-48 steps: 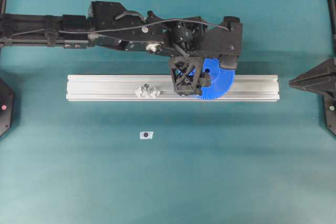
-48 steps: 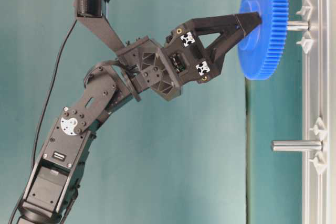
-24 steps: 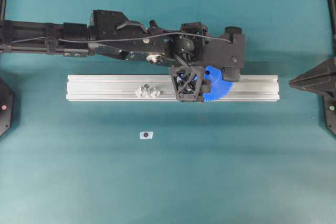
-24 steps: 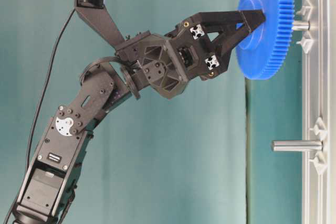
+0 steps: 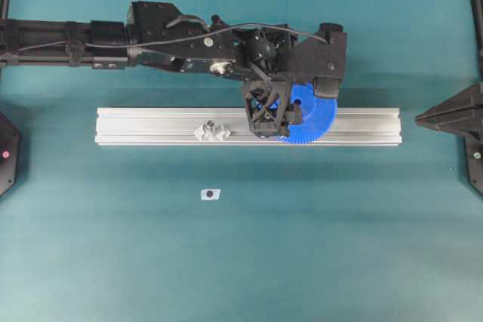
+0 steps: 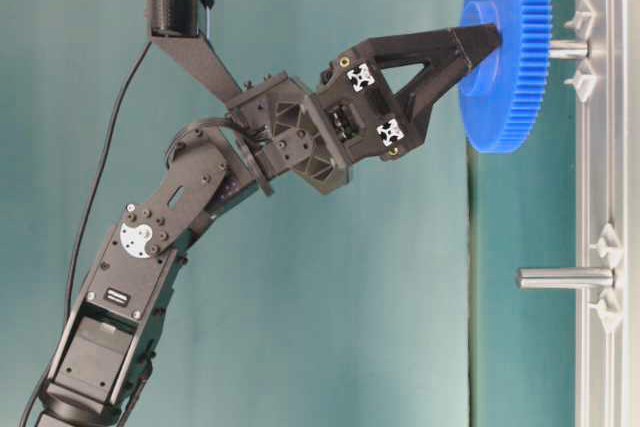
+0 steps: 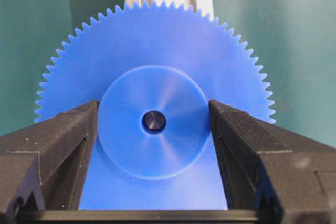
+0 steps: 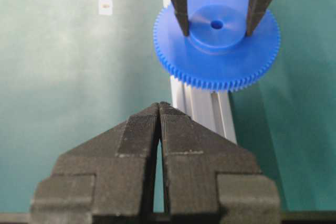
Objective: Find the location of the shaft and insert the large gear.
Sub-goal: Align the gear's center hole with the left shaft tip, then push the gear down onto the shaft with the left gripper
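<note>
My left gripper opens next, since the shaft's dark end (image 7: 154,121) fills the gear's hole and the gear would remain threaded.
My left gripper (image 7: 153,106) is shut on the raised hub of the large gear (image 7: 157,45), a bright blue toothed disc, with one finger on each side of the hub. In the table-level view the gear (image 6: 510,97) sits at the outer end of the shaft (image 6: 566,48), a thin grey pin standing out from the aluminium rail (image 6: 603,147). Part of the pin still shows between gear and rail. A dark round end fills the gear's centre hole (image 7: 154,121). From overhead the gear (image 5: 317,120) overlaps the rail's right half. My right gripper (image 8: 159,106) is shut and empty, apart at the right edge (image 5: 419,118).
A second grey pin (image 6: 565,277) with clear diamond feet (image 5: 213,131) stands on the rail's left half. A small white tag with a dark dot (image 5: 210,194) lies on the teal mat in front of the rail. The left arm (image 5: 151,32) stretches along behind the rail.
Half a second ago the left gripper had tipped and pushed the gear closer to the rail. It has since drawn back to about where it was a second ago. The right gripper has not moved.
</note>
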Controlling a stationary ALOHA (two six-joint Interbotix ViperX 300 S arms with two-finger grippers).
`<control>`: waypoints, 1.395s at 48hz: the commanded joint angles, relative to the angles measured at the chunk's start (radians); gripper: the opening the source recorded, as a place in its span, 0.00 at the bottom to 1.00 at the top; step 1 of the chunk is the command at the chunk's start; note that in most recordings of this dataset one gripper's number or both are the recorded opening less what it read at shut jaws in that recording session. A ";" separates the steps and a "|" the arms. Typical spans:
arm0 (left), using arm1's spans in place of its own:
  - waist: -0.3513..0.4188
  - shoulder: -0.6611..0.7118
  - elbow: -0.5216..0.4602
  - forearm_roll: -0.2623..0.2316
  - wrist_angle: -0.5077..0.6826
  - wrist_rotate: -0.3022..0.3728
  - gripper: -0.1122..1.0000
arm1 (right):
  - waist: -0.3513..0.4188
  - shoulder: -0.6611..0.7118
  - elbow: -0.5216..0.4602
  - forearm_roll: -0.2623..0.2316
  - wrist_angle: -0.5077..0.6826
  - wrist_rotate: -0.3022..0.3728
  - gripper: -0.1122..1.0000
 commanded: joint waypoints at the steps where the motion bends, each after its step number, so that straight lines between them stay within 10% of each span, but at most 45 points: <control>1: 0.017 -0.017 -0.023 0.005 -0.002 0.003 0.74 | -0.002 0.008 -0.011 0.000 -0.009 0.008 0.15; 39: 0.003 -0.017 -0.041 0.005 -0.002 -0.006 0.75 | -0.002 0.008 -0.009 0.000 -0.012 0.009 0.15; 48: 0.003 -0.014 -0.067 0.003 -0.002 -0.006 0.93 | -0.002 0.008 -0.011 0.000 -0.012 0.008 0.15; 67: -0.020 -0.003 -0.106 0.003 0.044 -0.055 0.93 | -0.002 0.008 -0.006 0.000 -0.012 0.009 0.15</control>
